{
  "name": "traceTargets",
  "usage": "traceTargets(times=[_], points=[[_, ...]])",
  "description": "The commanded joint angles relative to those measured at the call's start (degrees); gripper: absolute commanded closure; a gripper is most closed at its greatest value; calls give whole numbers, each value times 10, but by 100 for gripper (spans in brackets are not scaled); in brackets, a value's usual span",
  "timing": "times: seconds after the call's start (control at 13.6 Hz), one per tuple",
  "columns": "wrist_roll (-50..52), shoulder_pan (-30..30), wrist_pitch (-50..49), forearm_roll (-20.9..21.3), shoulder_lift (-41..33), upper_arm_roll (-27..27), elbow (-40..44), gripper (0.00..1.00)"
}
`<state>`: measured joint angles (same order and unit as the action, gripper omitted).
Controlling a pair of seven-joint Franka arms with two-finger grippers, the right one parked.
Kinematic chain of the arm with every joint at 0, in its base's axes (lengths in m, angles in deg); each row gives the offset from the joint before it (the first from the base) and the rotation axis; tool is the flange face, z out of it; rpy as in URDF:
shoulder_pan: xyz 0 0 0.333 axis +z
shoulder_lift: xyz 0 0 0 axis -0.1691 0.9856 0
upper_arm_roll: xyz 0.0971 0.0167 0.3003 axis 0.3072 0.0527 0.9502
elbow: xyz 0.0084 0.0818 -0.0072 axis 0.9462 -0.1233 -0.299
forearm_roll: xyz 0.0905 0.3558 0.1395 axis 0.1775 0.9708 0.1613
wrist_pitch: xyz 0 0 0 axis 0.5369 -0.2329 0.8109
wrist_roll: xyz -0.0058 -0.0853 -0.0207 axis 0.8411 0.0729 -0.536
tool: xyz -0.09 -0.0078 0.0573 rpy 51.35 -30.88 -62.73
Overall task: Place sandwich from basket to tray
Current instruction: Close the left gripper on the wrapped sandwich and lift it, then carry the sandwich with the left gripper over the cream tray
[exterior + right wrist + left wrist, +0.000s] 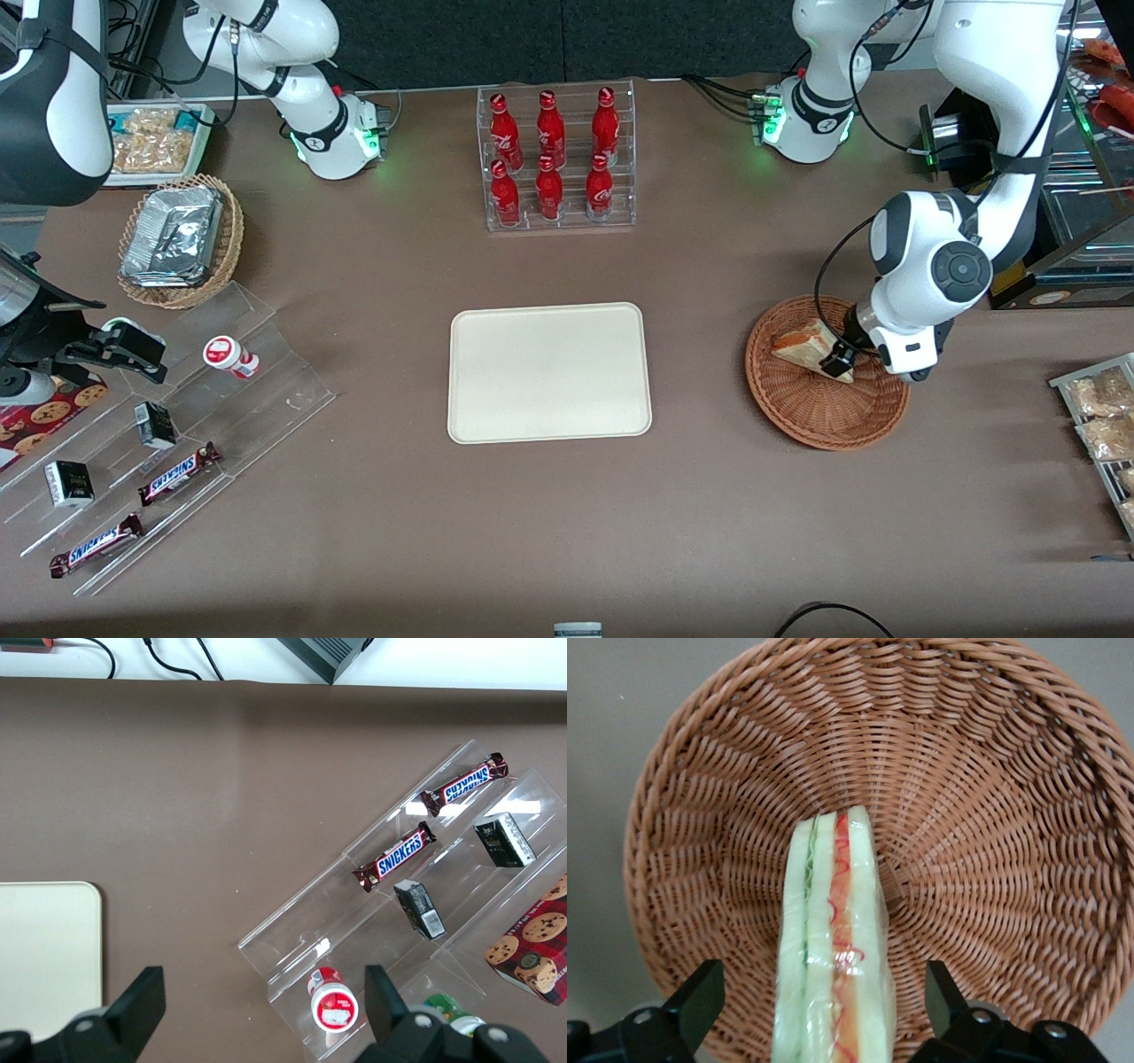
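The sandwich [800, 344] is standing on edge with its layers facing up, so my left gripper should next grab it by its flat bread sides.
The sandwich [800, 344] [833, 930], a plastic-wrapped wedge of white bread with red and green layers, stands on edge in the reddish-brown wicker basket [819, 418] [992, 815]. My left gripper [838, 361] [821, 988] is down in the basket and open. One black finger [700, 992] stands on each side of the sandwich, with a gap between each pad and the bread. The cream rectangular tray [549, 372] [44, 948] lies flat at the table's middle, toward the parked arm's end from the basket, with nothing on it.
A clear rack of red bottles [558, 159] stands farther from the front camera than the tray. A tan basket of foil packs [182, 239] and a stepped acrylic rack with Snickers bars [177, 474] lie toward the parked arm's end. Snack packs [1103, 416] sit at the working arm's end.
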<state>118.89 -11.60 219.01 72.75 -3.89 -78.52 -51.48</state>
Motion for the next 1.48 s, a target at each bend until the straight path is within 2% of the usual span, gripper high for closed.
traceTargets(times=[0.0,0.3,0.44,0.59,0.66,0.89,1.11,1.4], points=[[69,-8,27,-5,19,3,-4,0],[107,-21,67,-4,37,1,-21,3],[113,-22,81,-3,46,1,-24,55],[112,-27,81,0,46,1,-23,93],[110,-28,81,0,45,1,-21,100],[50,-28,44,4,5,1,-17,100],[-66,-31,-98,0,-43,-4,50,100],[-164,-38,-226,-5,-45,-79,175,100]])
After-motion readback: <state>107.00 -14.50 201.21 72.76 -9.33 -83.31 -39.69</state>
